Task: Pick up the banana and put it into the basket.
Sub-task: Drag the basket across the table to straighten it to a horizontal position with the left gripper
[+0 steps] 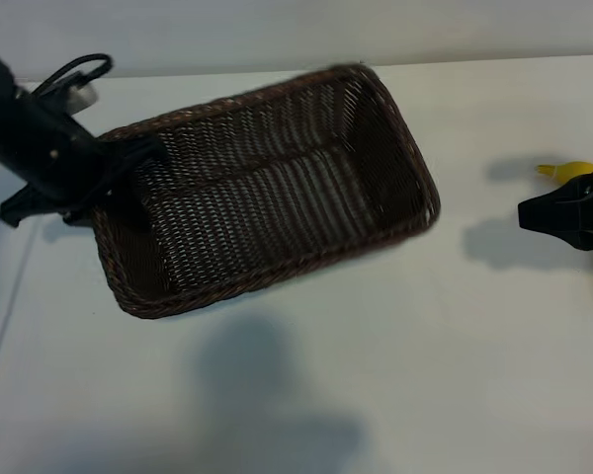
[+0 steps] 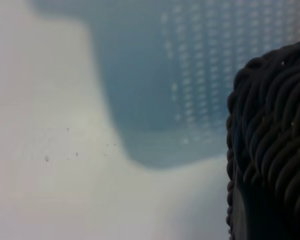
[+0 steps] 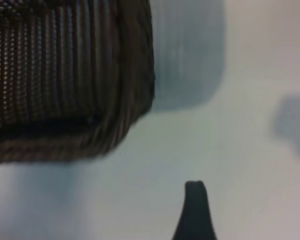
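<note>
The basket's lower edge hangs above its shadow, so the basket would drop if I opened now. My left gripper should keep holding the basket (image 1: pixel 267 275) and move it about 8 cm down and about 8 cm across, toward the banana, until that edge reaches the table.
The dark brown woven basket (image 1: pixel 267 275) hangs tilted above the white table, casting a shadow well below itself. My left gripper (image 1: pixel 128 163) is shut on the rim of its left short wall. The braided rim (image 2: pixel 270 140) fills one side of the left wrist view. The yellow banana (image 1: pixel 573 171) lies at the far right edge, its stem end pointing left. My right gripper (image 1: pixel 534 212) crosses in front of its middle and hides it. It is open, and the right wrist view shows one fingertip (image 3: pixel 195 210) over bare table, no banana, and the basket's (image 3: pixel 65 75) corner.
The white table (image 1: pixel 376 395) stretches in front of the basket and between basket and banana. A black cable (image 1: pixel 74 69) loops behind the left arm at the back left. The table's back edge runs close to that arm.
</note>
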`<state>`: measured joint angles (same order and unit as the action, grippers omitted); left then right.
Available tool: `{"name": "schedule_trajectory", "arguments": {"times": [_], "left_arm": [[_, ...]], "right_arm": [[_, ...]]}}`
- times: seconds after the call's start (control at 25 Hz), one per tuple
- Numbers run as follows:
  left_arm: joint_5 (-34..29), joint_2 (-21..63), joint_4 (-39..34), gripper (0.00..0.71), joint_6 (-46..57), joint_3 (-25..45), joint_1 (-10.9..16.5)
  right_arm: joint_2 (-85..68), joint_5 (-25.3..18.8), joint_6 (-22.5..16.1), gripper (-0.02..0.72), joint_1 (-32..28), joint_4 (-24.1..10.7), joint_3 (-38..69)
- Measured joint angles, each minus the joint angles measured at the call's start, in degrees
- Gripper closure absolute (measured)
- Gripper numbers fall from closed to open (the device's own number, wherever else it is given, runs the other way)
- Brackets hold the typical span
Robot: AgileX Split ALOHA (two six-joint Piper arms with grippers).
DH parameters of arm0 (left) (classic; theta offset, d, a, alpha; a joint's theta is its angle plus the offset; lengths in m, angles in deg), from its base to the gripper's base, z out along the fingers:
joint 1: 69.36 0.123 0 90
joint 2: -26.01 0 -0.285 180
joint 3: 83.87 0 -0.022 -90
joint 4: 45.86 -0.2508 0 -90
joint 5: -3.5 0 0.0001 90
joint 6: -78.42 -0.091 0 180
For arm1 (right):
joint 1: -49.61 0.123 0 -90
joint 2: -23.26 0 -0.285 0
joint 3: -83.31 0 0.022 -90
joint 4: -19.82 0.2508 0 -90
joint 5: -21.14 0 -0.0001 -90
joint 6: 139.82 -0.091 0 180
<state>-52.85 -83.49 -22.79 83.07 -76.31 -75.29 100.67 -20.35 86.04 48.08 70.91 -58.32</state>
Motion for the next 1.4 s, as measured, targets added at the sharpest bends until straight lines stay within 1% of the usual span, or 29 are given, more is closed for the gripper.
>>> {"name": "schedule_trajectory", "arguments": {"times": [0.12,0.24,0.4,0.52,0.72,0.88,1.0,1.4], "left_arm": [[-5.0,-3.9,-0.2,0.542,-4.7,-5.8,0.0],[-7.8,-7.4,-0.3,0.542,-6.6,-10.8,-0.7],[-8.8,-11.6,-0.4,0.542,-7.5,-15.8,-3.3],[-8.8,-14.6,-0.4,0.542,-7.4,-18.0,-5.1],[-7.9,-18.5,-0.6,0.542,-7.2,-18.8,-7.7],[-5.0,-20.9,-0.6,0.542,-7.1,-18.8,-9.3],[-3.6,-22.2,-0.6,0.542,-6.9,-18.8,-9.6],[-3.0,-22.9,-0.4,0.544,-6.8,-18.8,-9.6]], "right_arm": [[0.0,-0.4,0.0,0.135,0.0,0.0,0.0],[0.0,-0.4,0.0,0.135,0.0,0.0,0.0],[0.0,-0.5,0.0,0.135,0.0,0.0,0.0],[0.0,-0.5,0.0,0.135,0.0,0.0,0.0],[0.0,-0.5,0.0,0.135,0.0,-0.1,0.0],[0.0,-0.5,0.0,0.135,0.0,-0.1,0.0],[0.0,-0.5,0.0,0.135,0.0,-0.1,0.0],[0.0,-0.6,0.0,0.135,0.0,-0.1,0.0]]}}
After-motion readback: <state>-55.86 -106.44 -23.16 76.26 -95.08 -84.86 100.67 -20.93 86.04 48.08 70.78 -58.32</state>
